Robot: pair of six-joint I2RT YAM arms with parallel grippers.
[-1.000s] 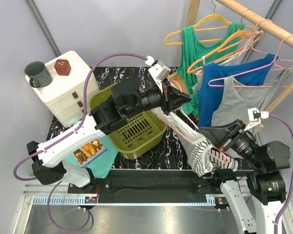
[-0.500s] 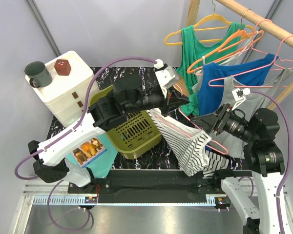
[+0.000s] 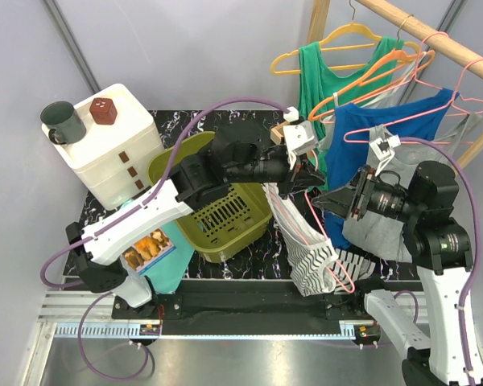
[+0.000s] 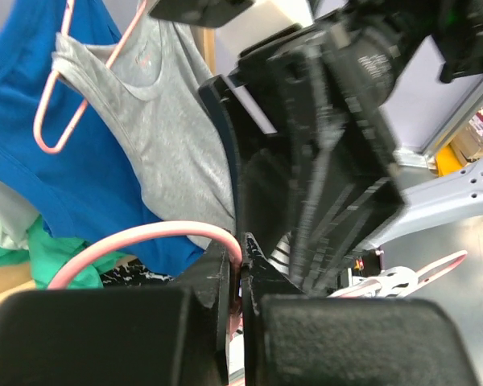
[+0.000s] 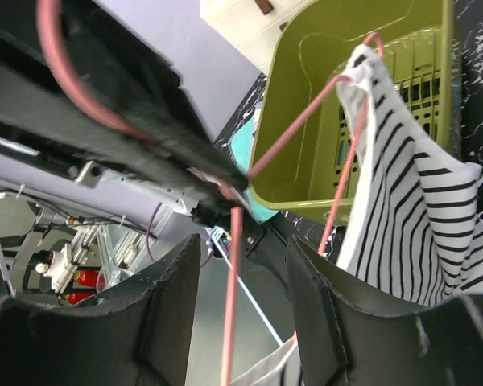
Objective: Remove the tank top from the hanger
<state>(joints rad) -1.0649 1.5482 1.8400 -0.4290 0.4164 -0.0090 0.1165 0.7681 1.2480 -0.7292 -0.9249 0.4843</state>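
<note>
The right gripper takes hold of the hanger's bare pink bar (image 3: 311,208) (image 5: 233,269) near the hook next, which leaves the tank top's straps free to remove.
The tank top (image 3: 310,253) is white with black stripes and hangs on a pink hanger (image 3: 294,217) over the table's front edge. My left gripper (image 3: 308,173) is shut on the hanger's hook wire, which shows pinched between the jaws (image 4: 240,249) in the left wrist view. My right gripper (image 3: 324,201) faces it from the right, open. One pink bar of the hanger (image 5: 233,322) runs down between the right gripper's (image 5: 243,253) fingers without touching them. The striped tank top (image 5: 419,201) hangs just to the right of those fingers.
An olive basket (image 3: 217,213) sits under the left arm. A white drawer unit (image 3: 117,149) with a mug (image 3: 62,122) stands at the back left. A wooden rail (image 3: 435,36) at the right carries hangers with green (image 3: 322,80), blue (image 3: 362,145) and grey (image 3: 386,157) tops.
My right gripper let go of the striped tank top, opened and rose toward the hanger. My left gripper carried the hanger rightward, and the tank top now hangs straight down.
</note>
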